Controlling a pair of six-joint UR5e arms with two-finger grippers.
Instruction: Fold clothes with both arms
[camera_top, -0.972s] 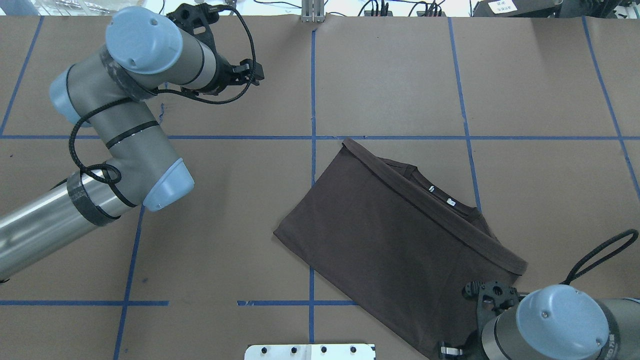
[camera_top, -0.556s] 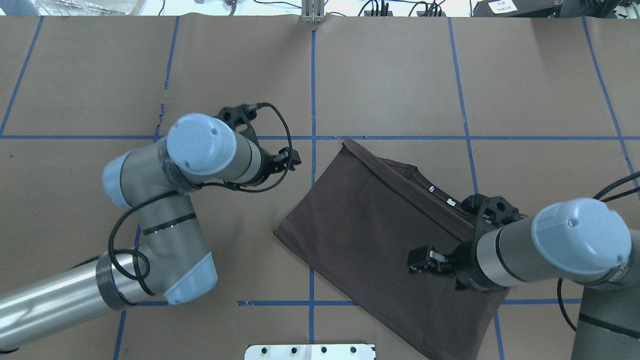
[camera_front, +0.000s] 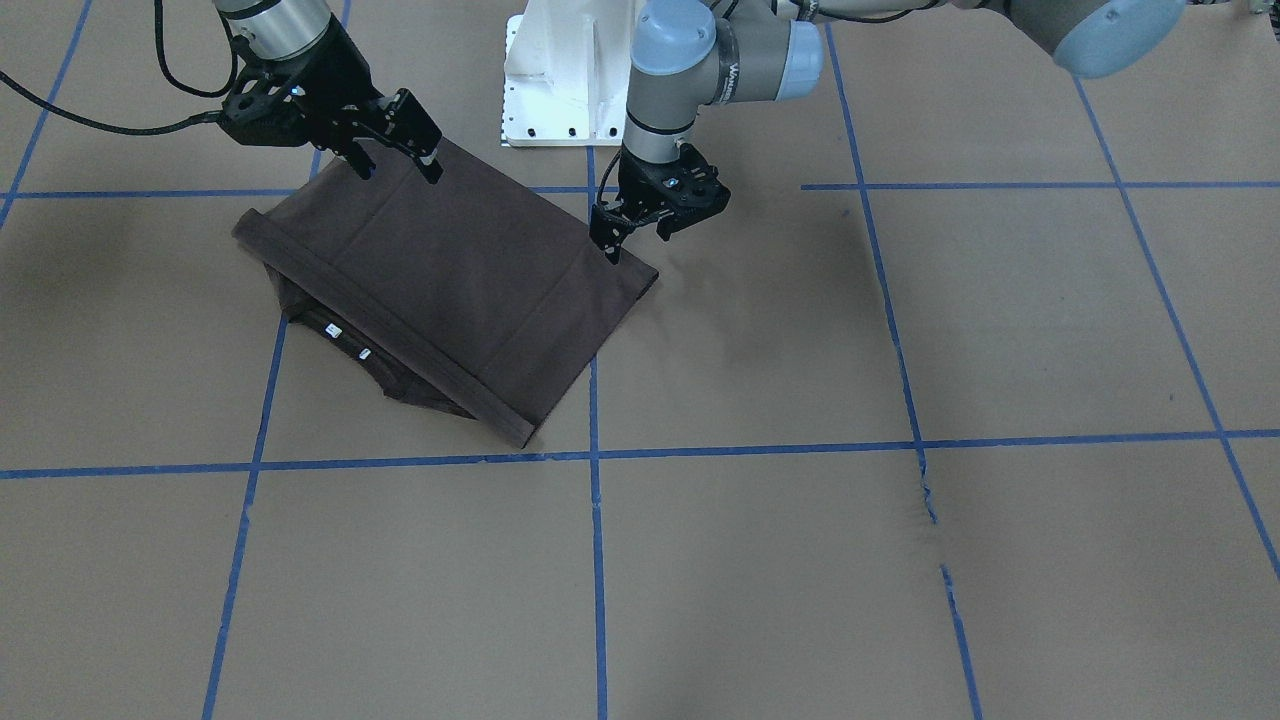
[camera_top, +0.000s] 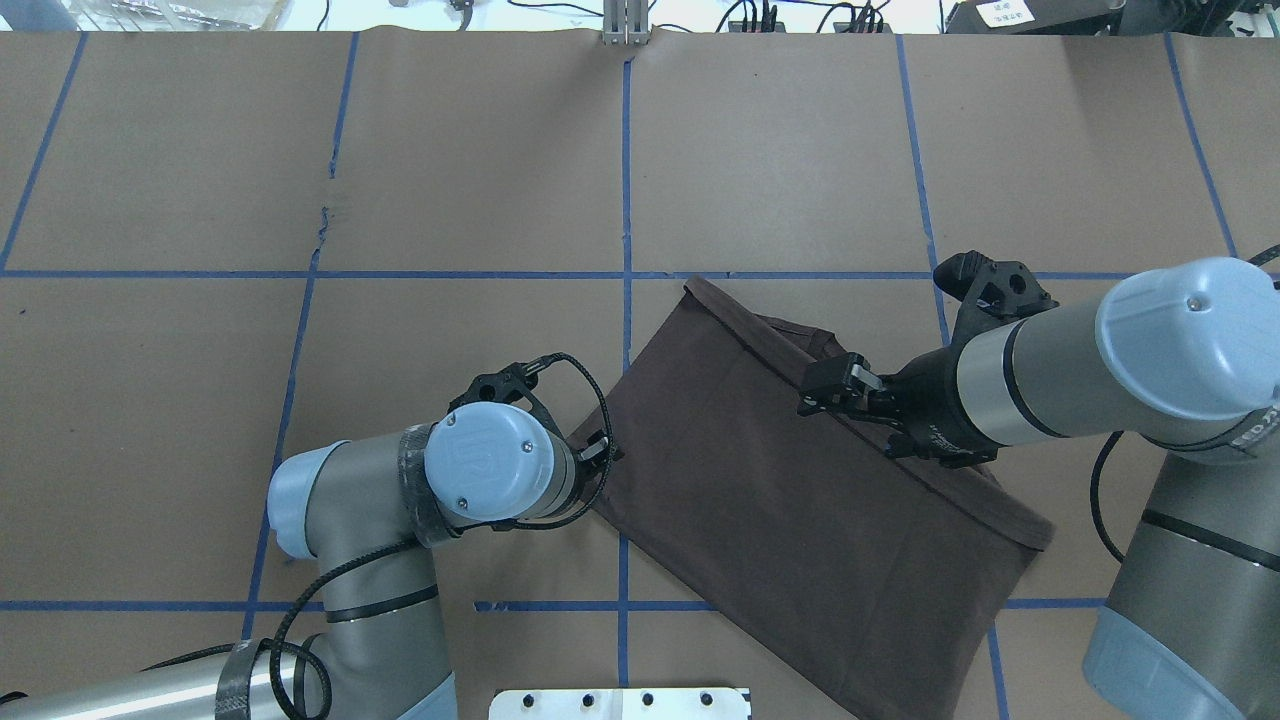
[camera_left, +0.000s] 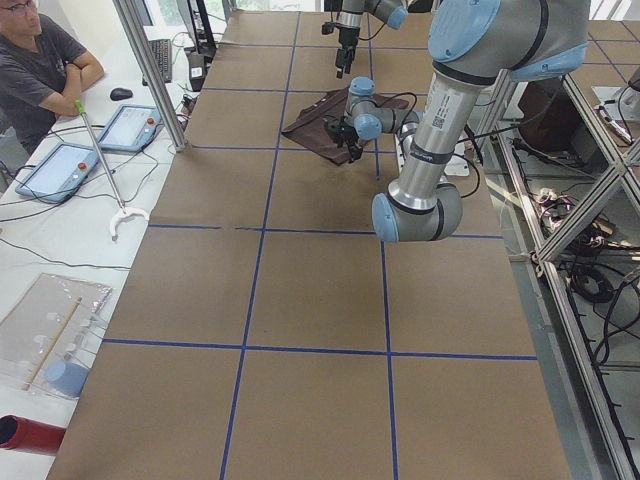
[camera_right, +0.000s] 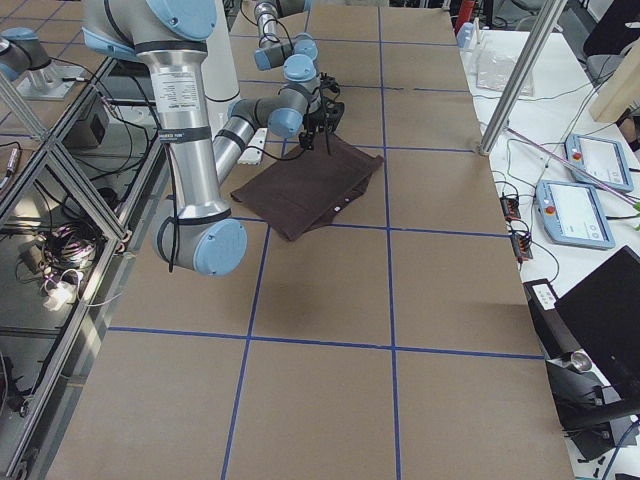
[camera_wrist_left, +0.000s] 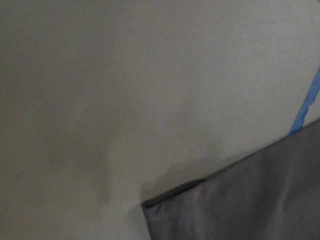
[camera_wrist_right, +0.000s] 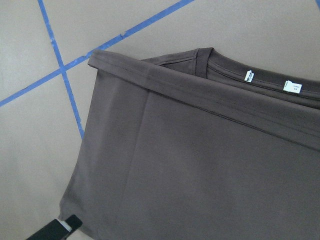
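The left gripper grabs the folded shirt (camera_front: 456, 288) by its plain corner (camera_front: 649, 274) opposite the shirt's hem band next, to straighten the shirt.
The dark brown T-shirt (camera_top: 780, 500) lies folded flat on the brown paper, skewed, with its collar and small white labels (camera_wrist_right: 250, 76) peeking from under a folded hem band. My left gripper (camera_front: 637, 240) hangs open just above the shirt's left corner, close to it; the left wrist view shows that corner (camera_wrist_left: 165, 200) and no fingers. My right gripper (camera_front: 395, 160) is open and empty, hovering over the shirt near its folded band; in the overhead view it (camera_top: 832, 390) is by the collar. One fingertip (camera_wrist_right: 55, 229) shows in the right wrist view.
The white pedestal base (camera_front: 560, 80) stands at the table's robot side, close behind the shirt. Blue tape lines grid the paper, one of them with a small gap (camera_front: 930, 510). An operator (camera_left: 40, 70) and tablets are beyond the table's far side.
My left arm has swung from the far left of the table down to the shirt's left corner. My right arm has moved from the near edge across the shirt towards the collar.
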